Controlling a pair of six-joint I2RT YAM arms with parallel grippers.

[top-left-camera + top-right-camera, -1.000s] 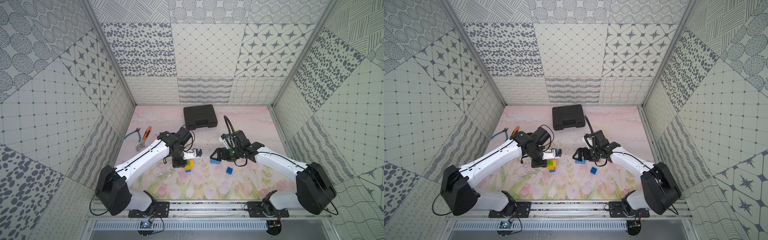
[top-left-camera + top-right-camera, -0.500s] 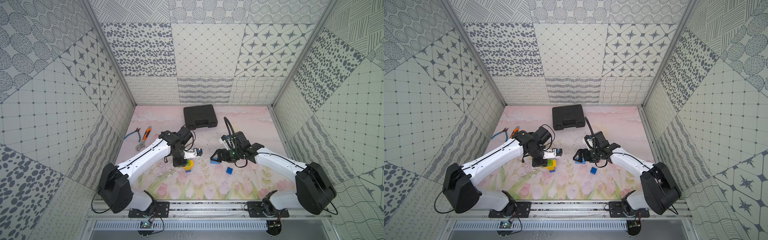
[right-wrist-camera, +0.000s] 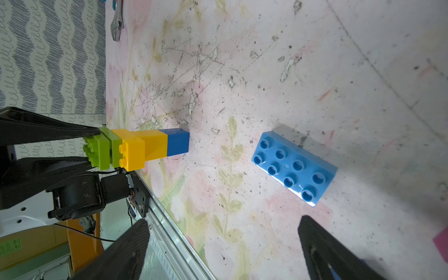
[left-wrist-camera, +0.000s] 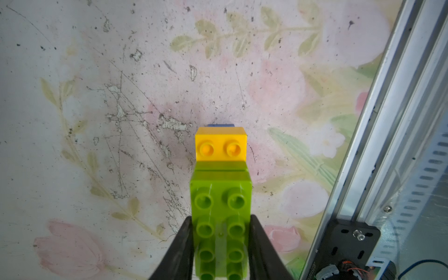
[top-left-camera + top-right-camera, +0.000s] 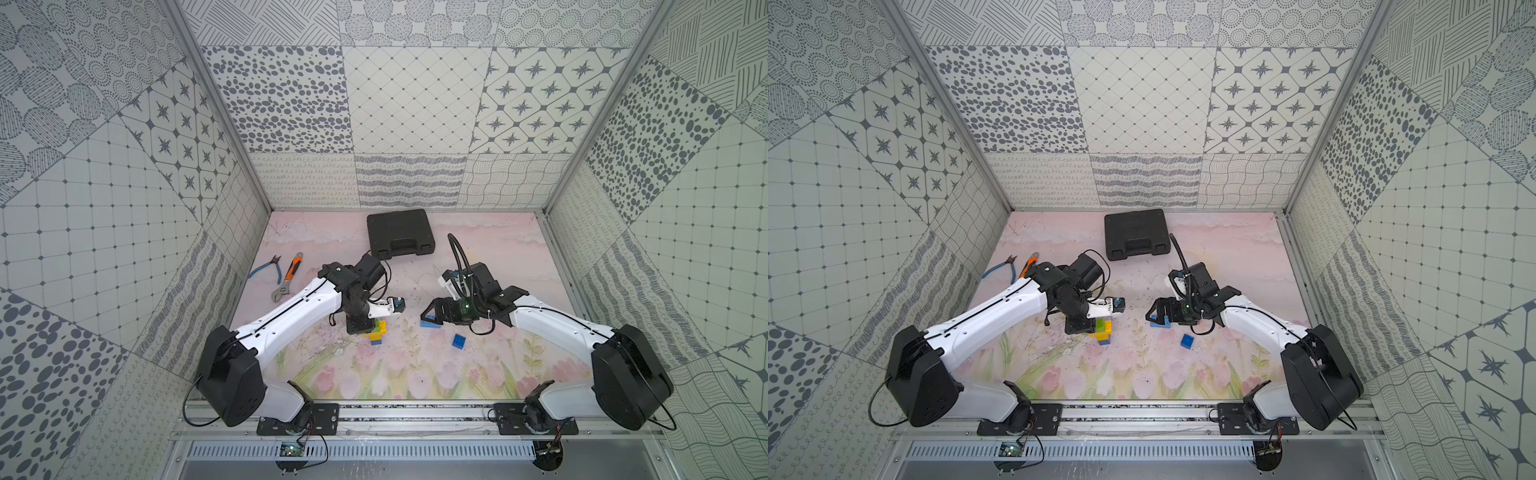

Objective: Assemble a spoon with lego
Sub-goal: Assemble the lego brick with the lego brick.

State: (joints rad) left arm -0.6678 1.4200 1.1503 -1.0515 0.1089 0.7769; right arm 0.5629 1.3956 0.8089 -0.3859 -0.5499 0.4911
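Observation:
The lime green brick is lined up flush over the yellow brick (image 5: pixel 383 327) and would stay seated there if I let go now, so I will open my left gripper.
The held thing (image 5: pixel 376 331) (image 5: pixel 1104 330) is a short stack of lego: lime green, then yellow, with a dark blue end down at the mat. My left gripper (image 4: pixel 221 224) (image 5: pixel 362 329) is shut on the green brick (image 4: pixel 220 208), one finger on each side. In the right wrist view the stack (image 3: pixel 145 148) stands out from those fingers (image 3: pixel 51 132). A light blue oblong brick (image 3: pixel 294 167) (image 5: pixel 430 324) lies flat, studs up, just ahead of my right gripper (image 3: pixel 224 223) (image 5: pixel 429 316), which is open and empty. A small dark blue brick (image 5: pixel 459 340) (image 5: pixel 1187 340) lies nearer the front.
A black plastic case (image 5: pixel 400 232) sits at the back centre. An orange-handled wrench (image 5: pixel 289 276) and blue-handled pliers (image 5: pixel 266 268) lie at the left. A pink piece (image 3: pixel 442 240) shows at the right wrist view's edge. The metal front rail (image 5: pixel 415 409) bounds the mat.

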